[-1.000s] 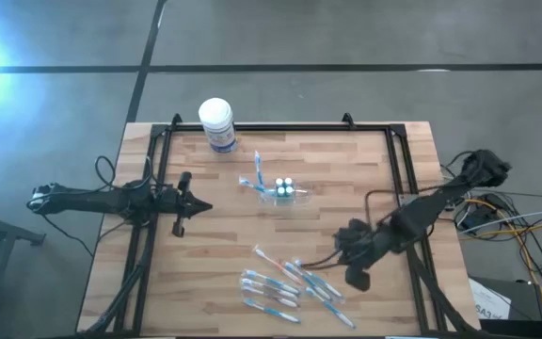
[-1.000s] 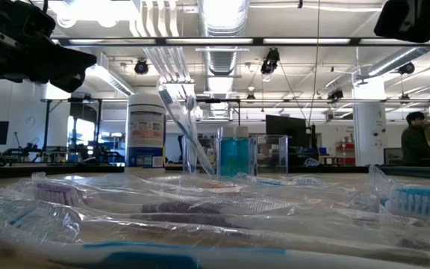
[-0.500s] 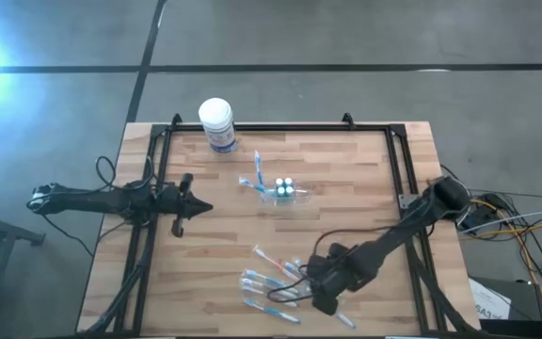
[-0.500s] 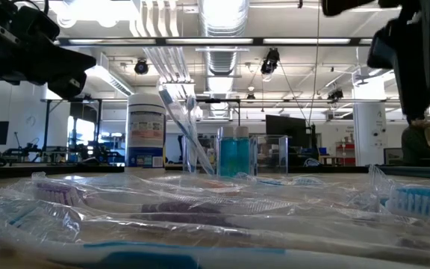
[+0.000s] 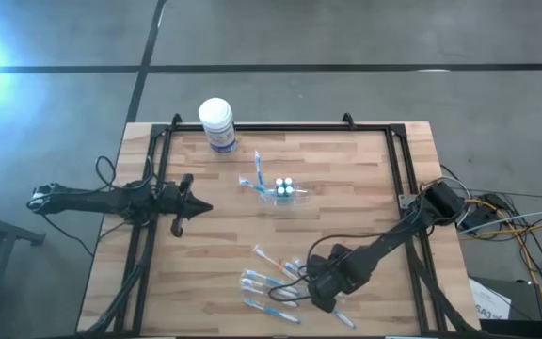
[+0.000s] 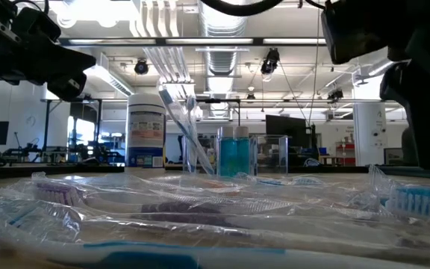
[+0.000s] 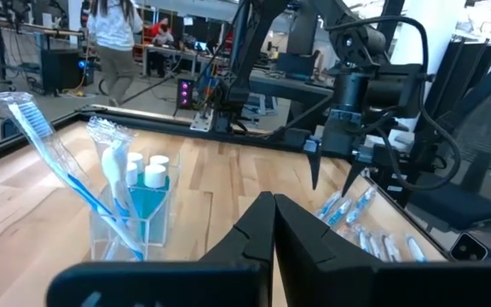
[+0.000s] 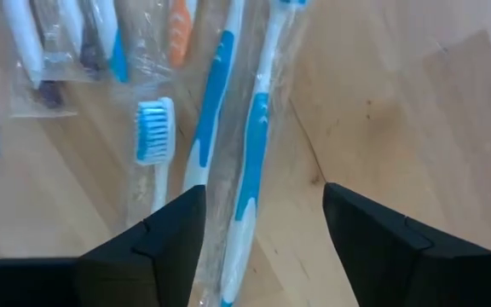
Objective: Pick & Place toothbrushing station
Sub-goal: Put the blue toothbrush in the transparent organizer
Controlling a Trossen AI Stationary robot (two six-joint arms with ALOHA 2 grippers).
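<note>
The wrapped toothbrush needs to stand in the clear cup, so my right gripper should grab the toothbrush by its handle next.
A small clear cup stands mid-table, with two blue-and-white toothbrushes leaning in it beside white-capped pieces. Several wrapped toothbrushes lie flat on the wood near the front edge. My right gripper hangs open right over this pile's right side. In its wrist view one wrapped blue-and-white toothbrush runs lengthwise through the gap between the fingers, and I see no touch. My left gripper waits shut at the table's left, pointing toward the cup.
A white-lidded tub with a blue label stands at the far edge, left of centre. A dark metal frame runs round the wooden top. Bare wood lies between the cup and the toothbrush pile. Cables hang off the right side.
My right gripper has swung from the table's right side toward the left and near edge and has come down over the lying toothbrushes. The toothbrushes and the cup have stayed where they were.
</note>
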